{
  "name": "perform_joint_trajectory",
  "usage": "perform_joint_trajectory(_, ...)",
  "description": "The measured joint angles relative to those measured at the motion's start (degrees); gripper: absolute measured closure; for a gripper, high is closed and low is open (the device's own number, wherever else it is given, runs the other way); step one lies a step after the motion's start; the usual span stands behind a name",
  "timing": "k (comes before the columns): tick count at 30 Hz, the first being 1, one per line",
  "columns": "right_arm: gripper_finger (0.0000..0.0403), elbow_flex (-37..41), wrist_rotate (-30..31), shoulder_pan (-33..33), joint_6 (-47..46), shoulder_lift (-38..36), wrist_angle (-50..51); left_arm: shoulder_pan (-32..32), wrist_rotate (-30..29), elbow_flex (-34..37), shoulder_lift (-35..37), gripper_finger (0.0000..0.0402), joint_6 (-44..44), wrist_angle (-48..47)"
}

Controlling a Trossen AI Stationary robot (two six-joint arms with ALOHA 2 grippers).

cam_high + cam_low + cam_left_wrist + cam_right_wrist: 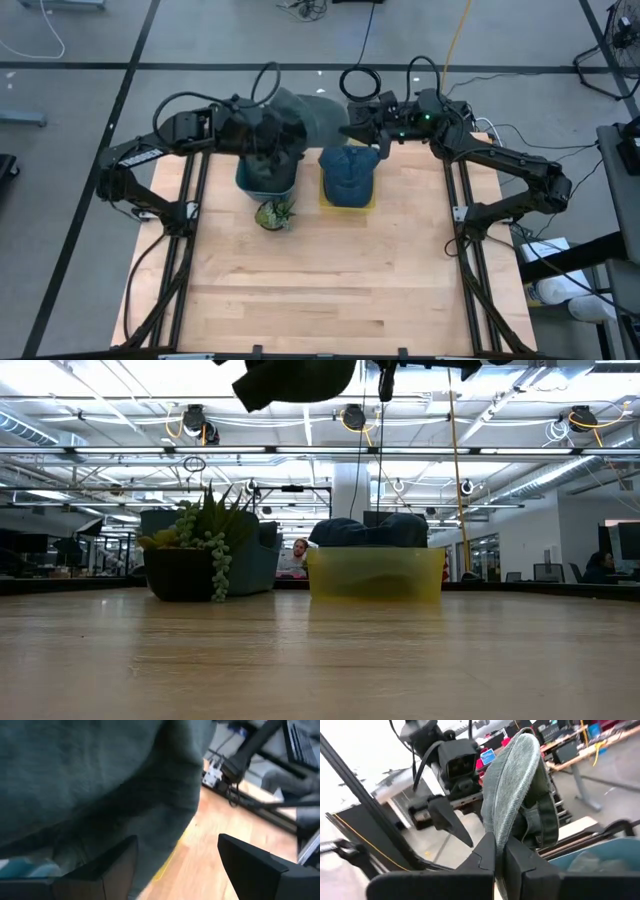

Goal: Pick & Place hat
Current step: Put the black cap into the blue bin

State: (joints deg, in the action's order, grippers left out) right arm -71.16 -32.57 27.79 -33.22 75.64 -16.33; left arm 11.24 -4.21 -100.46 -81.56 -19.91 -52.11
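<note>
My left gripper grabs the grey-green hat by a fold of its cloth [300, 120] next, to put the hat into the teal bin [265, 182].
A grey-green hat [312, 112] hangs in the air over the far part of the table, between my two grippers; in the low view the hat [300, 380] shows dark at the top. My right gripper [501, 852] is shut on it. My left gripper [177, 865] stands open right beside the hat [100, 780], over a teal bin [265, 182]. A blue hat [347, 172] lies crown up in a yellow bin [375, 575]. My right gripper pinches an edge of the grey-green hat, seemingly its brim [496, 827], between its two fingers. It comes roughly level from the table's right side. The hat stands up from the fingers, lifted clear of the table and bins. Whether my left gripper's finger [117, 865] touches the cloth, I cannot tell.
A small potted plant [275, 213] stands just in front of the teal bin [255, 560]. The wooden table's near half [320, 290] is bare board. Cables and black frame rails run along both sides.
</note>
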Motion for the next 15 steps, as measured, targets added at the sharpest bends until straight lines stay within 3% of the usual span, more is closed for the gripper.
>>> perform_joint_trajectory(7,0.0403,0.00,5.46,-0.08,9.01,0.00,0.34,1.91,-0.47,0.00,-0.02,0.0117,-6.88,4.99)
perform_joint_trajectory(15,0.0403,0.00,5.77,-0.12,9.85,0.00,0.31,2.35,-8.33,0.00,-0.48,0.0111,-6.79,10.16)
